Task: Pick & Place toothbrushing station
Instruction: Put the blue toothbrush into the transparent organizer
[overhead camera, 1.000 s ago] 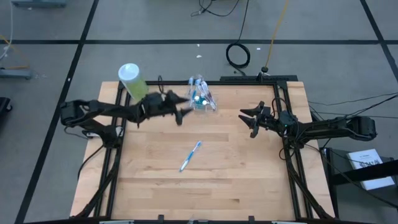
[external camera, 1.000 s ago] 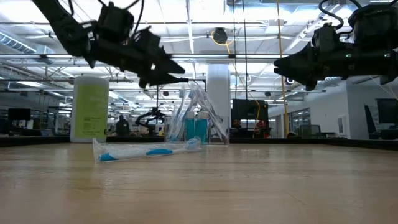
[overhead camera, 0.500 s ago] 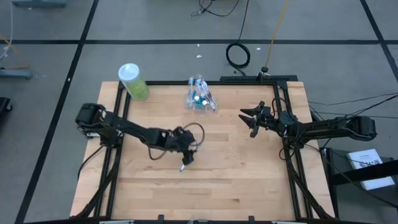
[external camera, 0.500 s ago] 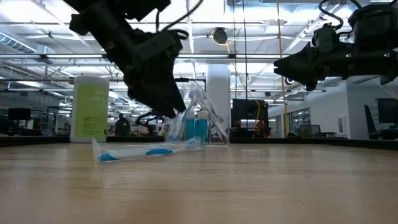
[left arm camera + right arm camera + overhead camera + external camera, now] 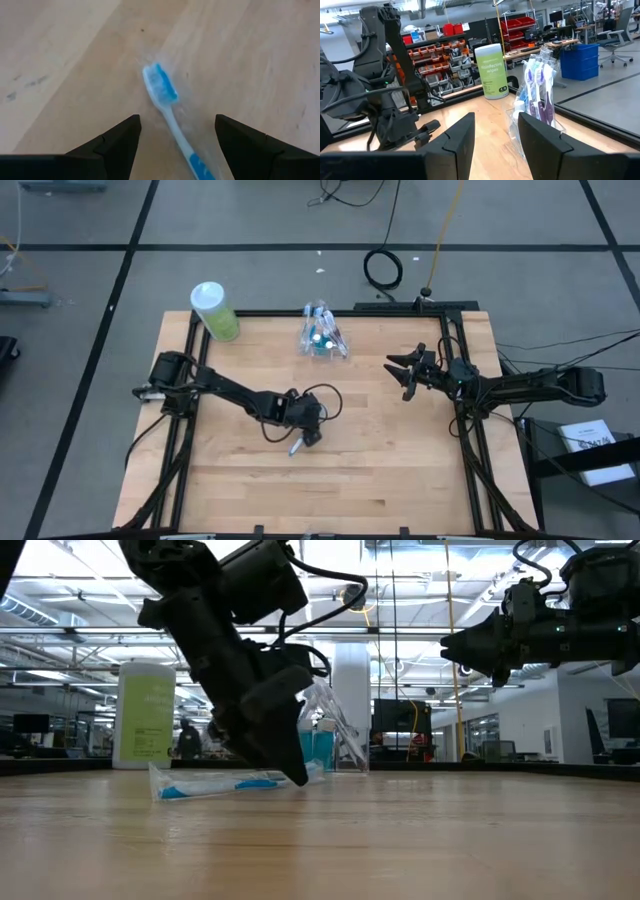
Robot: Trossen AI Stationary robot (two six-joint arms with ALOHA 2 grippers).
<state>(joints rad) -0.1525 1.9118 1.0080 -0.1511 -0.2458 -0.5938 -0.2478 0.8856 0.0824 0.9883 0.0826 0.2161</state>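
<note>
The toothbrush should go in the clear cup, so my left gripper should next pick it up by its handle below the bristled head [image 5: 177,132] and then place it there.
A blue-and-white toothbrush [image 5: 162,90] in a clear wrap lies flat on the wooden table near its middle [image 5: 296,446] [image 5: 215,785]. My left gripper [image 5: 177,122] [image 5: 307,432] points down just above it, open. Its fingers stand on either side of the handle without touching it. A small clear cup [image 5: 320,340] holding several toothbrushes and tubes stands near the table's far edge [image 5: 536,95] [image 5: 322,740]. My right gripper [image 5: 403,376] [image 5: 495,135] is open and empty, held above the table's right part.
A light-green bottle with a white cap [image 5: 214,311] [image 5: 492,70] stands at the table's far left corner. Dark frame rails [image 5: 190,380] run along the table's left, right and far sides. Bare wood lies toward the near edge [image 5: 350,490].
My left gripper has swung from beside the cup at the far edge toward the table's middle and near side. It has come down over the loose toothbrush and tipped to point downward. The toothbrush has stayed where it lay. My right arm has kept still.
</note>
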